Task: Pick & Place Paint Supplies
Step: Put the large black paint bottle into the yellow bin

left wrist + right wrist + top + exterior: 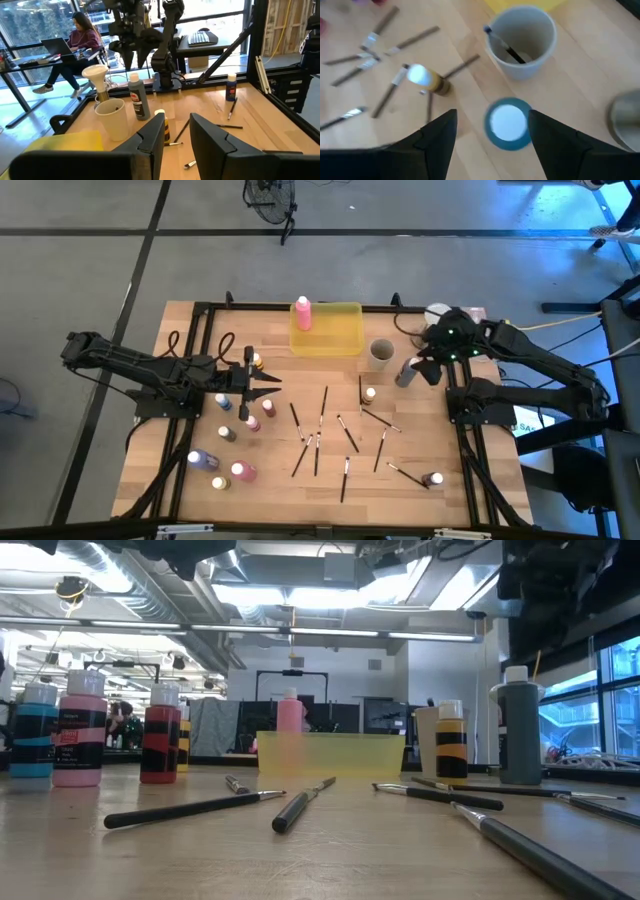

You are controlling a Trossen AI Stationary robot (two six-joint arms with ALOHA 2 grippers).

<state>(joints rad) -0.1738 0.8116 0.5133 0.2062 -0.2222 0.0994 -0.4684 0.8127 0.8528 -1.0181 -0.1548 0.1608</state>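
Note:
In the right wrist view my right gripper's fingers stop above the white cap, so it is too early to close on the grey bottle; closing now would miss, and lowering comes first.
Thin dark paintbrushes lie scattered mid-table. Several small paint bottles stand at the near left. A pink bottle stands in the yellow tray. Right of the tray stands a cup with one brush in it. A grey white-capped bottle stands beside the cup. My right gripper hangs open just above that bottle, pointing steeply down, fingers clear of the cap. My left gripper is held level over the table's left half, slightly open with nothing between its fingers.
A small yellow bottle stands among the brushes near the cup, and another small bottle at the near right. A white-topped thing sits at the far right corner. Black frame rails border the table.

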